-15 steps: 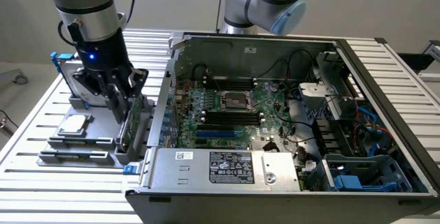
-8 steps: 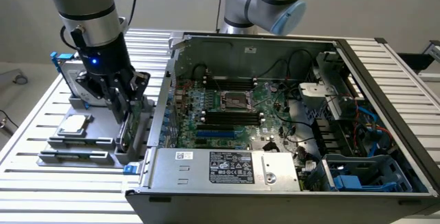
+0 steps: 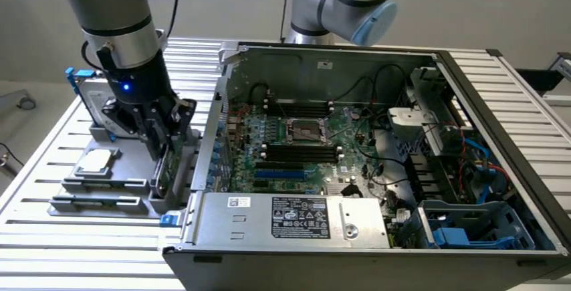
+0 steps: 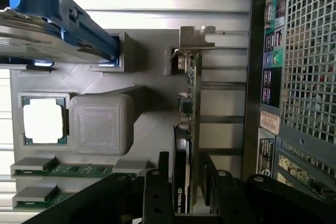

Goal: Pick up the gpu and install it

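Note:
I next need to grab the GPU across its exposed upper edge [image 3: 166,154] with my gripper to install it, because the grey holder's slot closes around its lower part.
The gpu [image 4: 193,109] stands on edge in a slot of the grey holder [image 4: 149,85], its metal bracket at the far end, black shroud on one face and green board on the other. In the exterior view the gpu [image 3: 166,170] sits on the exterior view's left, just outside the open computer case [image 3: 267,219]. My gripper [image 3: 159,145] is lowered over it. In the wrist view the gripper [image 4: 186,161] straddles the card, one black finger on each side with thin gaps showing, so it is open.
The holder also carries a silver hard drive in a blue frame [image 3: 87,93], a square processor chip [image 3: 96,162] and memory sticks [image 3: 96,201]. The motherboard [image 3: 295,145] lies inside the case. A second arm [image 3: 348,3] stands behind the case.

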Controlling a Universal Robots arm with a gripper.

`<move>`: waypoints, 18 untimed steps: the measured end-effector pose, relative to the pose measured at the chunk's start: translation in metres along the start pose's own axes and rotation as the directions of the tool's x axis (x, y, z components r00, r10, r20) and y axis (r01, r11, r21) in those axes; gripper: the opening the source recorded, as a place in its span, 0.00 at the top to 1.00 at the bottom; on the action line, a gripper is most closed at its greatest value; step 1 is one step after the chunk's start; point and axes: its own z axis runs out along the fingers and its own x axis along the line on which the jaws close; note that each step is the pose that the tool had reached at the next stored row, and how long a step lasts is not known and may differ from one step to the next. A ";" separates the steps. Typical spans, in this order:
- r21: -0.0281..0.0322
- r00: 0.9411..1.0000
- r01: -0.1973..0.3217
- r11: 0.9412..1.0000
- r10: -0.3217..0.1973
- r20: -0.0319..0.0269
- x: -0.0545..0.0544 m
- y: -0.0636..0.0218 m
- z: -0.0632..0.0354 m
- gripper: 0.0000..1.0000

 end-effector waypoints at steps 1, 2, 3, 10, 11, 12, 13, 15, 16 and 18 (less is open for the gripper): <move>0.000 1.000 0.001 1.000 -0.001 0.003 0.000 0.0000 0.0013 0.64; 0.000 1.000 0.003 1.000 -0.003 0.007 0.000 0.0000 0.0025 0.64; 0.000 1.000 0.003 1.000 -0.003 0.011 0.000 0.0000 0.0038 0.64; -0.007 1.000 0.004 1.000 -0.004 0.017 0.002 0.0001 0.0071 0.64; -0.007 1.000 0.004 1.000 -0.004 0.017 0.002 0.0002 0.0076 0.64; -0.008 1.000 0.004 1.000 -0.004 0.017 0.002 0.0001 0.0081 0.64; -0.008 1.000 0.004 1.000 -0.004 0.017 0.003 0.0001 0.0086 0.64; -0.008 1.000 0.004 1.000 -0.004 0.017 0.003 0.0001 0.0099 0.64; -0.009 1.000 0.004 1.000 -0.004 0.017 0.003 0.0001 0.0104 0.64; -0.009 1.000 0.003 1.000 -0.002 0.017 0.003 0.0000 0.0118 0.64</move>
